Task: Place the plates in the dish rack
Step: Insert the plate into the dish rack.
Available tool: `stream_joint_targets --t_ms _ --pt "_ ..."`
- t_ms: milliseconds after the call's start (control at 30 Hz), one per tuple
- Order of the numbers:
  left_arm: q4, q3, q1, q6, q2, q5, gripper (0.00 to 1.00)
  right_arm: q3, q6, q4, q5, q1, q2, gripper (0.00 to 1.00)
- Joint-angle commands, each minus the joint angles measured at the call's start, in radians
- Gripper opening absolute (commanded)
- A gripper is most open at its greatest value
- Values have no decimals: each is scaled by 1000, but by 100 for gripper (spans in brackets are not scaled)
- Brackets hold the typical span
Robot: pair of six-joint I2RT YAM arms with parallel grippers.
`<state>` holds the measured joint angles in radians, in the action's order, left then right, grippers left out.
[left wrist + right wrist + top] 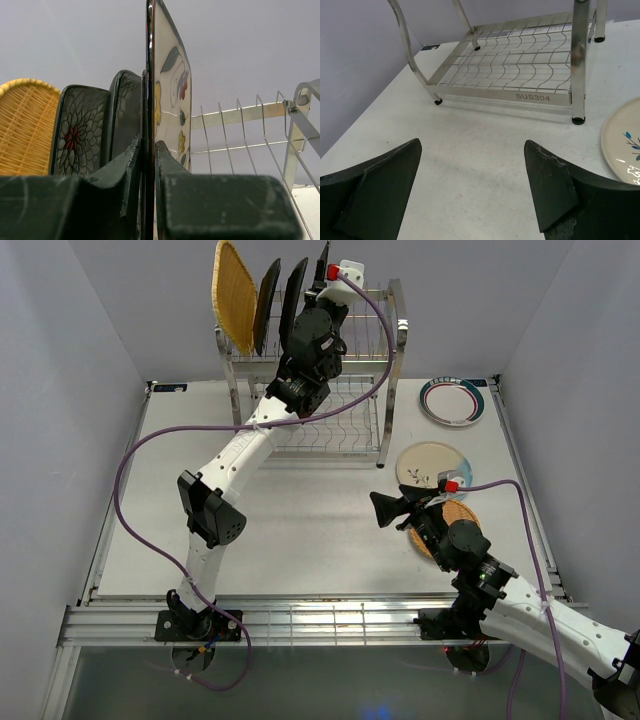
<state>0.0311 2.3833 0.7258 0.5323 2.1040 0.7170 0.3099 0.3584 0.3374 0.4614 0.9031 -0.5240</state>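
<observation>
The cream floral square plate [170, 85] stands upright close beside the black plates and would end in the rack's upper-level slots, so my left gripper opens next.
The dish rack [385, 345] stands at the back of the table. In its upper tier a woven orange-tan plate [235, 295] and two black flowered plates [268, 305] stand on edge. My left gripper [320, 295] is shut on the rim of the cream floral square plate [170, 85], holding it upright beside the black plates [77, 130]. My right gripper [472, 145] is open and holds nothing, low over the table in front of the rack's lower shelf [520, 55]. A cream-blue round plate [432, 464], a teal-rimmed plate [453, 400] and a second woven plate [455, 525] lie flat at the right.
The upper tier's wire slots [240, 125] to the right of the held plate hold nothing. The lower shelf holds nothing either. The right arm partly covers the woven plate on the table. Grey walls close in the table on three sides.
</observation>
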Motion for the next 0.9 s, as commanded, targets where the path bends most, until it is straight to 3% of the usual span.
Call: stream_joint_targets --t_ms 0,167,300,467,867 --pt "115 36 11 -12 -98 -28 14 1 -9 25 17 -6 10 89" --pt "121 39 9 -3 -101 -22 17 3 -9 25 14 -7 9 88" --pt "121 36 1 -2 -107 -14 24 6 -9 25 11 -6 7 89" --pt "93 19 -12 -34 -124 -24 51 8 -7 25 8 -7 2 88" --pt "39 10 -42 -104 -144 -36 55 0 -1 26 2 -9 10 89"
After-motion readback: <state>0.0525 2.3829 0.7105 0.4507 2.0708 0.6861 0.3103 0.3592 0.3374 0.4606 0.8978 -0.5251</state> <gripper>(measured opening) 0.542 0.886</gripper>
